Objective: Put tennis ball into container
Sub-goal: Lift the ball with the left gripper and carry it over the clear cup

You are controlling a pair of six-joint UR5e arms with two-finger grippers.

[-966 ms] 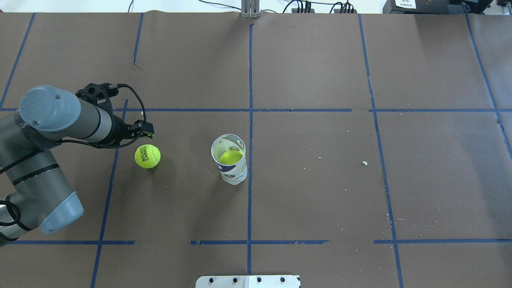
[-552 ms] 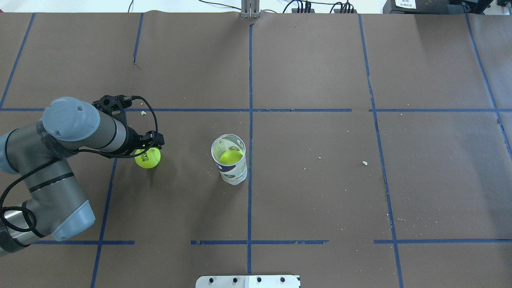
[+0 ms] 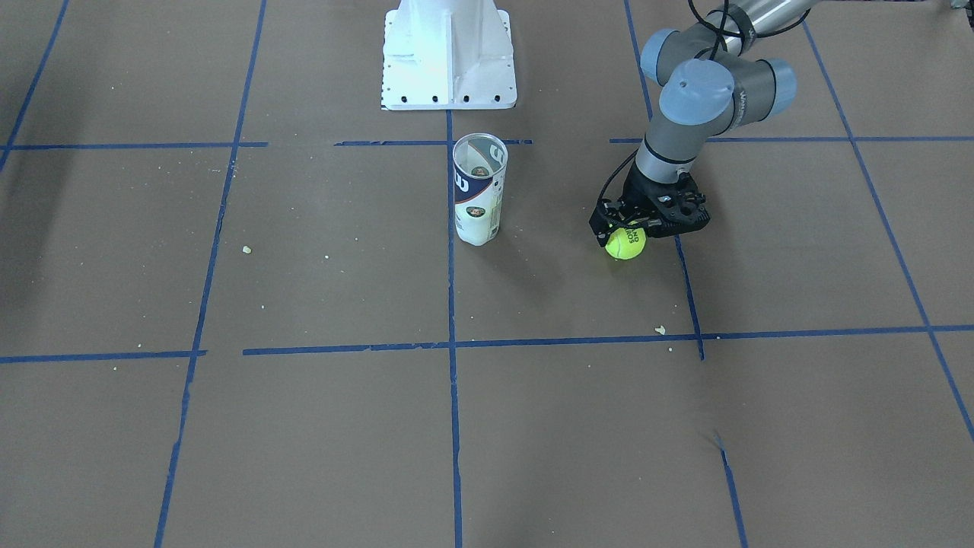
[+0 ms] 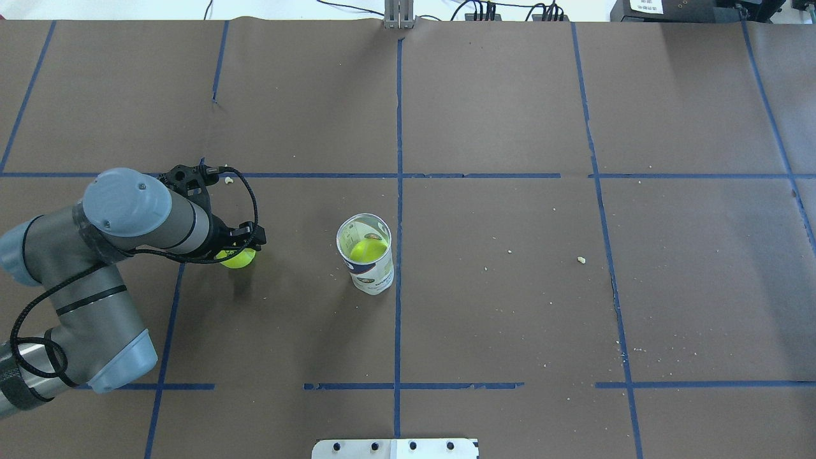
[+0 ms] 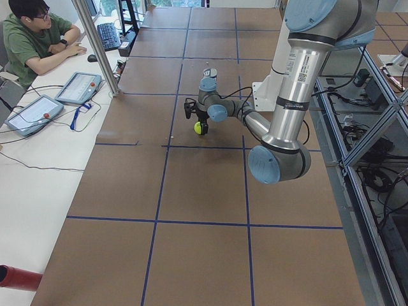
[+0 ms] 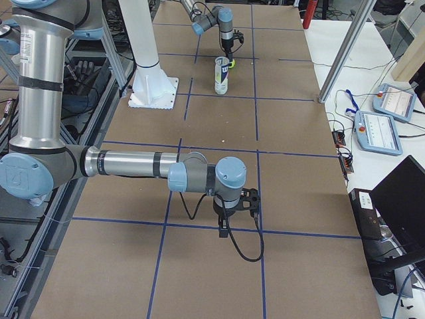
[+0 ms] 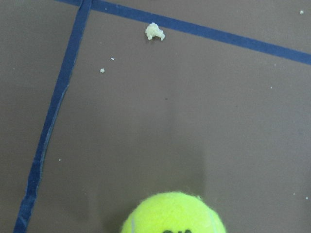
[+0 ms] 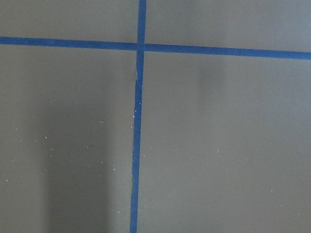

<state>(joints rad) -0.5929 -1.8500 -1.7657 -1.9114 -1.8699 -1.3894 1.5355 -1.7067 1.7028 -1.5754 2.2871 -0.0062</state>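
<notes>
The robot's left gripper will drop the tennis ball into the container (image 3: 478,190), so it will next grab the tennis ball around its round fuzzy middle (image 3: 625,243).
The tennis ball (image 3: 625,243) lies on the brown table, left of centre in the overhead view (image 4: 237,258), and its top fills the bottom edge of the left wrist view (image 7: 172,216). My left gripper (image 3: 641,228) hangs directly over it (image 4: 241,245), open, with its black fingers spread to either side and no grip that I can see. The container (image 3: 478,190) stands upright near the table's middle (image 4: 366,255), its mouth open and another yellow-green ball inside. My right gripper (image 6: 238,207) shows only in the exterior right view, and it is open.
The white robot base (image 3: 447,57) stands behind the can. A pale crumb (image 7: 155,31) lies beyond the ball by a blue tape line. An operator (image 5: 38,38) sits at a side desk with tablets. The right wrist view holds only table and tape.
My left arm has swung right and down over the ball, which now shows only as a sliver in the overhead view. Ball and can have not moved.
</notes>
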